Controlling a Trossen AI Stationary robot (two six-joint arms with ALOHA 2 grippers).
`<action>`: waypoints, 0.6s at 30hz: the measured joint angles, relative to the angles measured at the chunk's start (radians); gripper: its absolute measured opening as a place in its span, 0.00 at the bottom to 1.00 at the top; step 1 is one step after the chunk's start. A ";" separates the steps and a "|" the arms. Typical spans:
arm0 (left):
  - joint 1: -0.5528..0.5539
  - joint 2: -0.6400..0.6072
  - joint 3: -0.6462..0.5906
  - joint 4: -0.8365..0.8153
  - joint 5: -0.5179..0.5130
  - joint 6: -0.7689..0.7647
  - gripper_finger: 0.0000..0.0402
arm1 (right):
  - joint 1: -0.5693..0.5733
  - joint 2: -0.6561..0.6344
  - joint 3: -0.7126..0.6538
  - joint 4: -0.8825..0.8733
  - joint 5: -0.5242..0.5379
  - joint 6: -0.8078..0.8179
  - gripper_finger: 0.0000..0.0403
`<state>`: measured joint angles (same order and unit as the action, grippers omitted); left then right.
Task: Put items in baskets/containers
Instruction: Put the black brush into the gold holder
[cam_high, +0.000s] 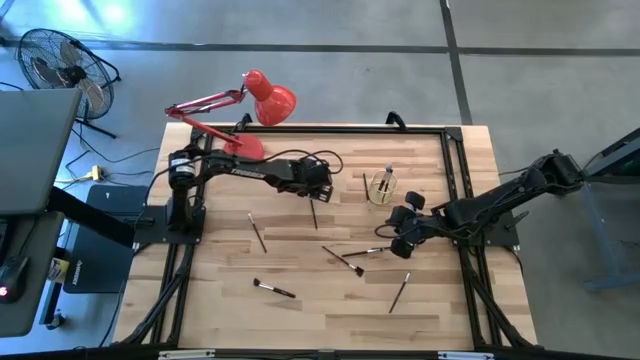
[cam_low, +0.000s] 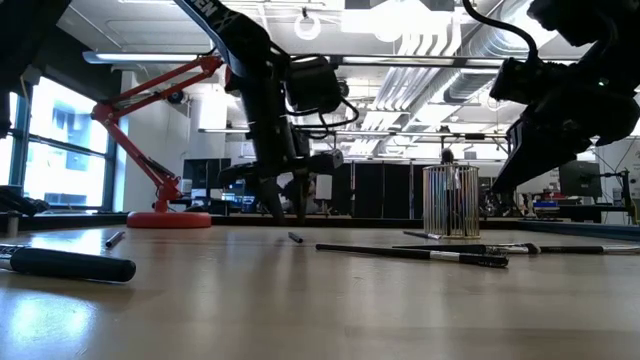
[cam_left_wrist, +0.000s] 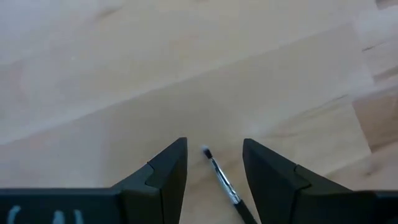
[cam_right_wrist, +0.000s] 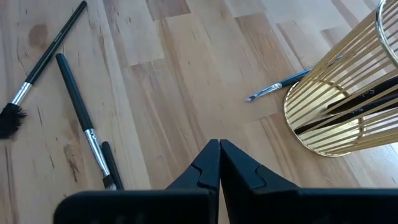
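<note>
My left gripper grabs the thin brush near its bristle end (cam_high: 315, 222) next, to get the brush into the wire cup (cam_high: 381, 187).
My left gripper (cam_left_wrist: 214, 155) is open and low over the table's middle (cam_high: 316, 192). Its fingers stand on either side of a thin dark brush (cam_left_wrist: 219, 177) that lies flat on the wood, with gaps on both sides. My right gripper (cam_right_wrist: 219, 146) is shut on nothing, hovering right of centre (cam_high: 392, 235). The cup (cam_high: 380, 188) is a cylinder of thin golden wires (cam_right_wrist: 348, 99); it stands upright and holds dark brushes. A bluish brush (cam_right_wrist: 277, 87) lies beside its foot. Several more brushes (cam_high: 342, 260) (cam_high: 273, 289) lie loose on the table.
A red desk lamp (cam_high: 240, 110) stands at the far left corner, its base (cam_low: 168, 218) on the table. Loose brushes lie near the left (cam_high: 258, 232) and near the right (cam_high: 400, 292). Bare wood shows along the near edge. A fan stands off the table's left.
</note>
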<state>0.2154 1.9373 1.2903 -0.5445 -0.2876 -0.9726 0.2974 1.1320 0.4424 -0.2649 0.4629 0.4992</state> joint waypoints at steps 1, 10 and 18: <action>0.002 0.001 0.000 -0.002 0.017 -0.001 0.38 | 0.000 0.000 0.000 0.000 0.000 0.000 0.00; 0.006 0.078 0.003 0.049 0.072 -0.023 0.38 | 0.000 0.000 0.001 0.006 0.000 -0.002 0.01; 0.000 0.082 0.002 0.019 0.072 -0.040 0.22 | 0.000 0.000 0.001 0.009 0.002 -0.007 0.01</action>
<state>0.2150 2.0197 1.2925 -0.5250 -0.2156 -1.0124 0.2974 1.1320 0.4438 -0.2564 0.4644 0.4919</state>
